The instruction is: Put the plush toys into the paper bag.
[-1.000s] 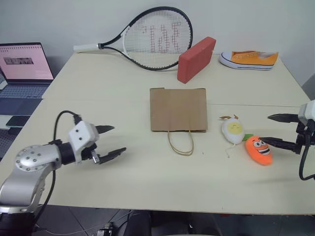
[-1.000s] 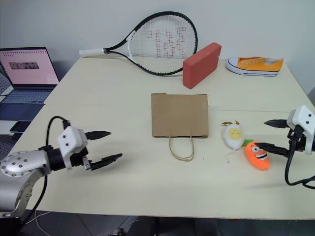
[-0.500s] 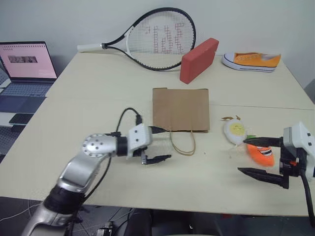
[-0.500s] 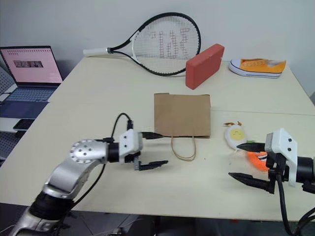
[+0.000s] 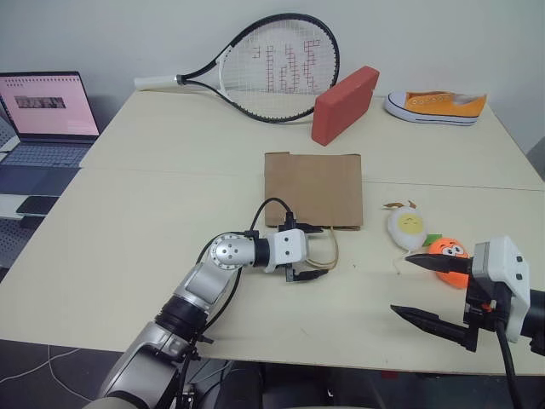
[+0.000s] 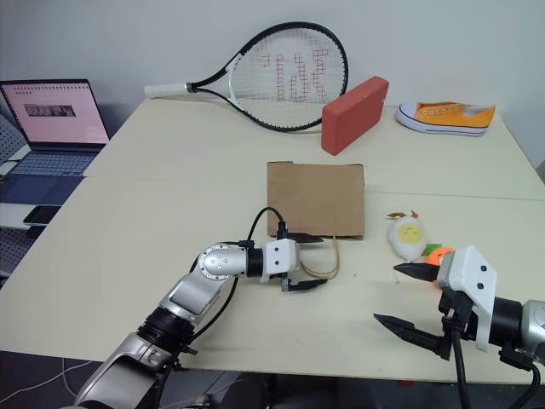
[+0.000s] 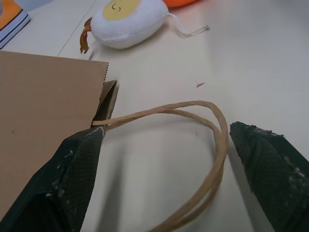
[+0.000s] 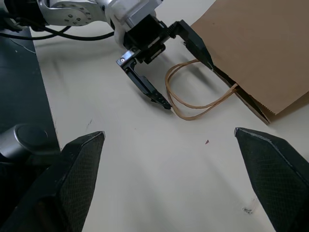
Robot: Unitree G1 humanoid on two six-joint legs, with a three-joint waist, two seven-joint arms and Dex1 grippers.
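The left gripper is ready to close on the cord handle's curve (image 5: 335, 256) (image 7: 218, 166), as both fingers reach low over the table on either side of the curve.
The brown paper bag (image 5: 312, 189) lies flat mid-table, its mouth and cord handles (image 5: 324, 251) toward me. My left gripper (image 5: 317, 252) is open at the mouth, one finger at the bag's edge, the other outside the handle loop (image 7: 212, 145). To the right of the bag lie two plush toys: the white egg (image 5: 407, 228) and the orange carrot (image 5: 447, 250), which is partly hidden behind my right gripper's upper finger. My right gripper (image 5: 402, 285) hangs open and empty near the front edge, just in front of the carrot.
At the back of the table lie a tennis racket (image 5: 272, 64), a red block (image 5: 343, 104) and an orange-and-white sneaker (image 5: 434, 104). A laptop (image 5: 43, 111) sits on a separate surface to the left.
My left arm has swung right, from the table's left side to the bag's handles. My right gripper has drawn back toward the front edge and to the left. Both stayed open.
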